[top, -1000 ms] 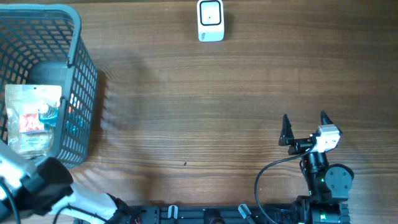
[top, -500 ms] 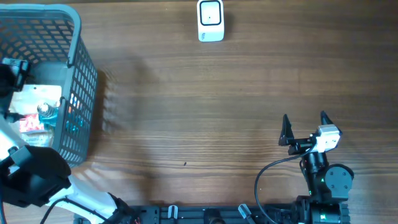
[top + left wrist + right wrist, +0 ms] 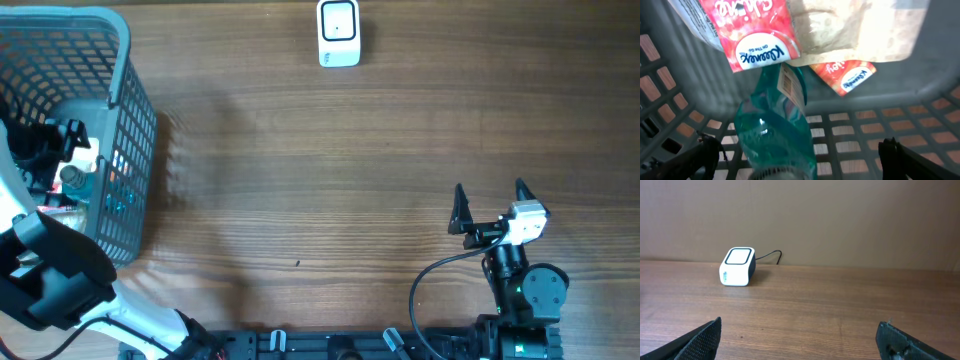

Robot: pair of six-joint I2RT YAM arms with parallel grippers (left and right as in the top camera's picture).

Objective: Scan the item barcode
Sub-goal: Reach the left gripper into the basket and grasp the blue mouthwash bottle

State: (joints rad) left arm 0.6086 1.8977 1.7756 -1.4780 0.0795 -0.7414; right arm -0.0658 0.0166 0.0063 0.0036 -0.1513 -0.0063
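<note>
The teal bottle (image 3: 772, 125) should next be picked up by its cap end (image 3: 779, 169) with my left gripper, so the tan label stays uncovered and I can scan the item barcode.
Several items lie in the grey mesh basket (image 3: 132, 120) at the table's left. In the left wrist view they are a teal bottle (image 3: 772, 125) with a tan label, two red Kleenex packs (image 3: 747, 35), and a beige pouch (image 3: 855, 30). My left gripper (image 3: 50, 150) is down inside the basket. It stands open (image 3: 800, 152), with the bottle's cap end between its fingers and apart from both. The white scanner (image 3: 339, 32) sits at the far middle edge. My right gripper (image 3: 490, 205) hangs open at the right, facing the scanner (image 3: 737, 266), with nothing in it.
The basket's walls (image 3: 920, 85) close in around my left gripper on all sides. A black cable runs back from the scanner (image 3: 771, 256). Bare wooden tabletop (image 3: 330, 180) stretches between the basket, the scanner and my right arm.
My left arm has come down into the basket and now covers most of the items. The right arm has not moved.
</note>
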